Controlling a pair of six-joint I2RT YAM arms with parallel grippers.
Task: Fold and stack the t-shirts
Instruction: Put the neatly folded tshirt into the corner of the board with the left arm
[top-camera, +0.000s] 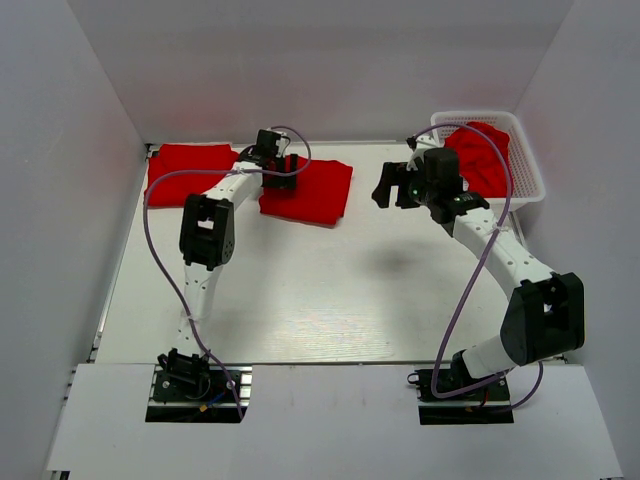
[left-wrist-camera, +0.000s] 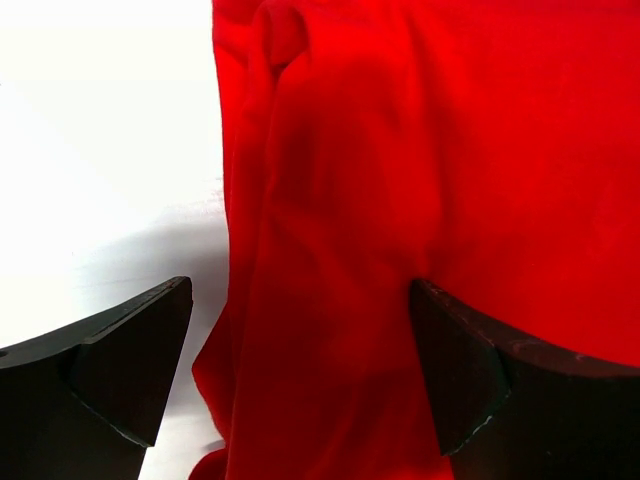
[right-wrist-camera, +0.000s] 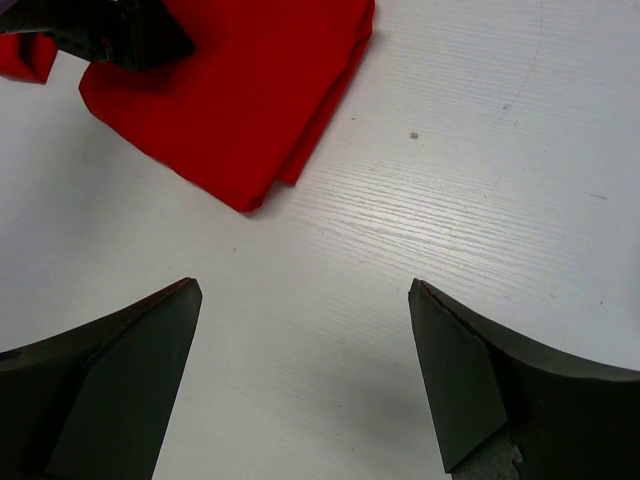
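The folded red t-shirt has a rumpled side edge nearest the other folded shirt, and my left gripper needs to grab all layers together there next, to stack it there.
A folded red t-shirt lies at the back middle of the table. My left gripper hangs open over its left edge; in the left wrist view the rumpled red fabric spans the gap between the dark fingers, with nothing gripped. A second folded t-shirt lies at the back left. A third, unfolded t-shirt is heaped in the basket. My right gripper is open above bare table, right of the middle shirt. In the right wrist view that shirt lies beyond the empty gripper.
The white mesh basket stands at the back right corner. White walls close in the table on the left, back and right. The left arm's gripper shows at the top left of the right wrist view.
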